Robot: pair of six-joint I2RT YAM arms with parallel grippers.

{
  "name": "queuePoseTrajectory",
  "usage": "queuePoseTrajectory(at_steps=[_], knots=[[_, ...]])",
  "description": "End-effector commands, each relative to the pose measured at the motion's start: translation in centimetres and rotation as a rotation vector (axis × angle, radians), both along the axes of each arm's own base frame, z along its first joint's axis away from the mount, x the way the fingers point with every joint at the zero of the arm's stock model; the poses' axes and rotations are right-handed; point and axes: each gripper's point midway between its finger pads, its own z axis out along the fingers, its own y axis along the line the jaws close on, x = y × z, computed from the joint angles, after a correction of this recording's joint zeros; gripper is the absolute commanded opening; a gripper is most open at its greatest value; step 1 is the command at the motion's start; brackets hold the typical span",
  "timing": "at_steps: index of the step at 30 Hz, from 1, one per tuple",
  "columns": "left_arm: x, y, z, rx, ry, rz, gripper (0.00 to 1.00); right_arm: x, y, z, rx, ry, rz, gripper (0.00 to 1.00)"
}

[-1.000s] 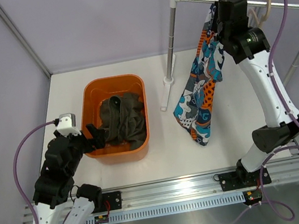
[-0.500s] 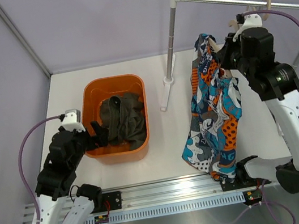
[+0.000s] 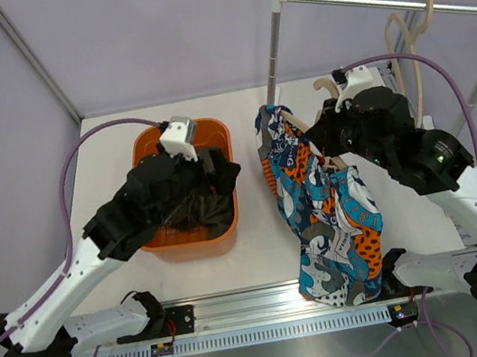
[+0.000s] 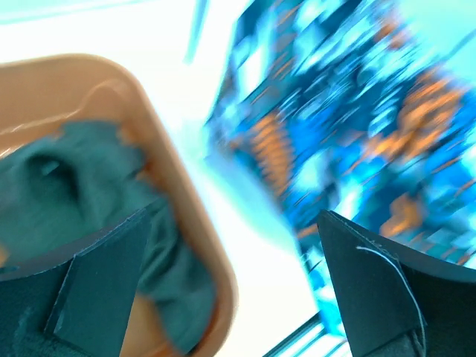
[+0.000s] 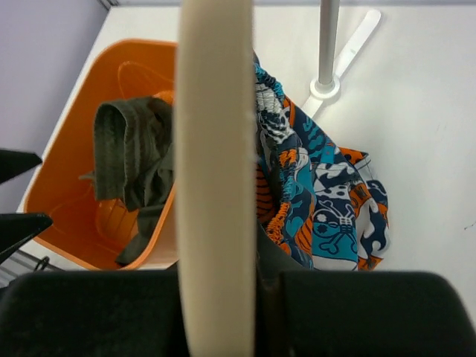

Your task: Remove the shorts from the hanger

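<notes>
My left gripper grips the shorts' gathered waistband edge nearest the bin next, to slip the printed shorts (image 3: 321, 206) off the hanger's end.
The printed shorts (image 3: 321, 206), blue, orange, white and black, hang from a cream hanger (image 3: 325, 84) over the table's middle. My right gripper (image 3: 324, 141) is shut on that hanger; in the right wrist view the hanger bar (image 5: 216, 149) runs straight up between the jaws, with the printed shorts (image 5: 327, 201) draped beside it. The olive-green shorts (image 3: 200, 194) lie in the orange bin (image 3: 147, 144). My left gripper (image 3: 230, 172) is open and empty above the bin's right edge, facing the printed shorts (image 4: 357, 126). The left wrist view is blurred, with the olive shorts (image 4: 82, 186) on its left.
The white clothes rack has its pole (image 3: 272, 63) behind the shorts and its rail (image 3: 356, 3) at the top right. Another cream hanger (image 3: 397, 33) hangs on the rail. Grey walls enclose the table; a metal rail (image 3: 278, 305) runs along the front.
My right arm has carried the hanger and printed shorts off the rail, down and left to the table's middle. My left arm has swung up and right over the bin toward them.
</notes>
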Motion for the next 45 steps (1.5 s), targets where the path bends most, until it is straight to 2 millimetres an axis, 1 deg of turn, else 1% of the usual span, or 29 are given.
queuePoseTrajectory(at_steps=[1,2,3,4,5,6,8,9,10,11,12,13,15,16,17,19,20,22,23,27,29,30,33,38,40,44,45], knots=[[1.9,-2.9,5.0,-0.133,-0.066,0.058,0.99,0.3,0.3,0.1,0.002,-0.019,-0.061,0.0],[2.2,-3.6,6.8,-0.169,-0.084,0.057,0.99,0.3,0.3,0.0,-0.005,-0.02,-0.068,0.0],[2.9,-4.9,6.4,-0.153,-0.07,0.054,0.99,0.3,0.3,-0.1,-0.013,-0.016,-0.073,0.0],[3.3,-5.5,6.7,-0.162,-0.068,0.065,0.99,0.2,0.5,-0.2,-0.021,-0.016,-0.075,0.0],[3.5,-6.0,8.1,-0.187,-0.08,0.064,0.99,0.2,0.6,-0.1,-0.02,-0.018,-0.074,0.0],[4.2,-7.3,7.3,-0.17,-0.065,0.062,0.99,0.2,0.7,0.0,-0.012,-0.021,-0.075,0.0],[4.7,-8.6,7.7,-0.188,-0.061,0.055,0.99,0.0,1.0,0.3,-0.004,-0.026,-0.066,0.0],[4.9,-8.9,8.3,-0.2,-0.071,0.058,0.99,-0.1,1.2,0.3,-0.001,-0.023,-0.064,0.0],[5.3,-9.9,7.7,-0.191,-0.06,0.056,0.99,-0.1,1.2,0.3,-0.005,-0.023,-0.067,0.0],[5.3,-10.4,7.8,-0.197,-0.059,0.052,0.99,-0.1,1.4,0.5,-0.003,-0.026,-0.062,0.0],[5.4,-10.7,8.4,-0.205,-0.064,0.055,0.99,0.0,1.5,0.5,-0.009,-0.026,-0.068,0.0],[5.8,-11.5,7.4,-0.184,-0.048,0.057,0.99,-0.1,1.5,0.6,-0.009,-0.027,-0.069,0.0],[5.9,-12.4,6.9,-0.175,-0.034,0.053,0.99,-0.2,1.6,1.0,-0.004,-0.034,-0.063,0.0],[6.0,-12.7,7.0,-0.185,-0.034,0.054,0.99,-0.2,1.7,1.1,-0.003,-0.035,-0.063,0.0],[6.0,-13.4,6.5,-0.178,-0.028,0.049,0.99,-0.2,1.6,1.4,0.001,-0.04,-0.064,0.0],[6.1,-13.7,6.3,-0.171,-0.023,0.059,0.99,-0.1,1.7,1.3,-0.011,-0.037,-0.065,0.0],[6.2,-14.2,5.6,-0.152,-0.013,0.061,0.99,-0.1,1.6,1.5,-0.011,-0.041,-0.067,0.0],[6.5,-14.1,5.1,-0.136,-0.004,0.083,0.99,-0.1,1.4,1.7,-0.011,-0.047,-0.076,0.0],[6.5,-14.2,4.4,-0.127,0.002,0.087,0.99,-0.2,1.3,1.8,-0.01,-0.05,-0.079,0.0],[6.8,-14.5,3.7,-0.129,0.008,0.094,0.98,-0.4,1.1,2.2,-0.002,-0.058,-0.077,0.0],[7.1,-14.9,3.5,-0.124,0.012,0.099,0.98,-0.4,1.2,2.2,0.0,-0.053,-0.07,0.0],[7.1,-14.9,3.8,-0.126,0.011,0.099,0.98,-0.4,1.3,2.2,0.0,-0.053,-0.069,0.0],[7.4,-15.4,3.1,-0.119,0.021,0.101,0.97,-0.4,1.2,2.1,-0.002,-0.052,-0.07,0.0],[7.8,-16.4,2.4,-0.132,0.032,0.1,0.96,-0.4,1.3,1.9,-0.009,-0.047,-0.071,0.0],[7.9,-16.5,2.3,-0.136,0.032,0.107,0.96,-0.5,1.2,2.0,-0.003,-0.05,-0.072,0.0],[8.2,-16.7,2.1,-0.144,0.029,0.116,0.92,-0.6,1.2,1.9,-0.006,-0.047,-0.067,0.0],[8.2,-16.6,2.2,-0.148,0.027,0.12,0.88,-0.6,1.2,1.8,-0.007,-0.044,-0.068,0.0]])
